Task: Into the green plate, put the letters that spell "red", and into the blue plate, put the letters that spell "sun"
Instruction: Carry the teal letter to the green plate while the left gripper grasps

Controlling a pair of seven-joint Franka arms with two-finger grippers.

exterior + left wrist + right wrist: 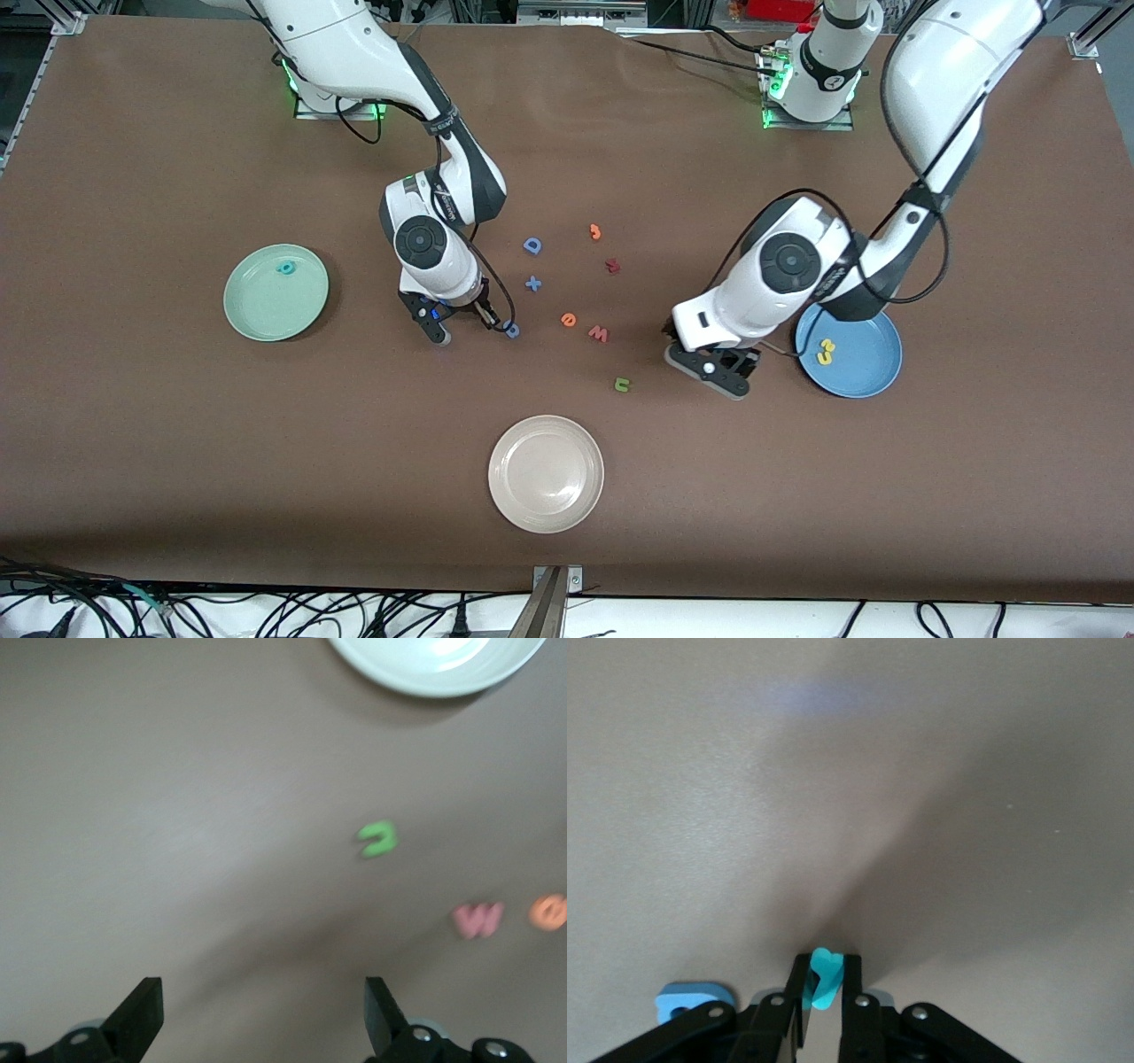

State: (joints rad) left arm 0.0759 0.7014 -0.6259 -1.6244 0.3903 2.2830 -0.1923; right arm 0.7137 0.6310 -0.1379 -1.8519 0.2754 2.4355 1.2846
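Note:
My left gripper next needs to grab the green arch letter by its curved top and leg tips to finish "sun" in the blue plate [864, 368].
My right gripper [462, 325] [824, 973] is down at the table's middle, shut on a small teal letter [824, 980] pinched between its fingertips. The green plate [266, 312] lies toward the right arm's end and holds another teal letter [286, 267]. The orange "e" [569, 319] [547, 912] lies on the table. The blue plate [864, 368] at the left arm's end holds two yellow letters [826, 352]. A green arch letter [622, 384] [378, 838] lies on the table. My left gripper [713, 365] [263, 1010] hangs open and empty between that letter and the blue plate.
A blue letter [511, 330] [691, 999] lies right beside my right gripper. A red "w" [599, 333] [478, 919], a blue "D" [532, 245], a blue cross [532, 283], a dark red "s" [611, 265] and an orange letter [595, 232] are scattered mid-table. A cream plate [546, 496] sits nearest the front camera.

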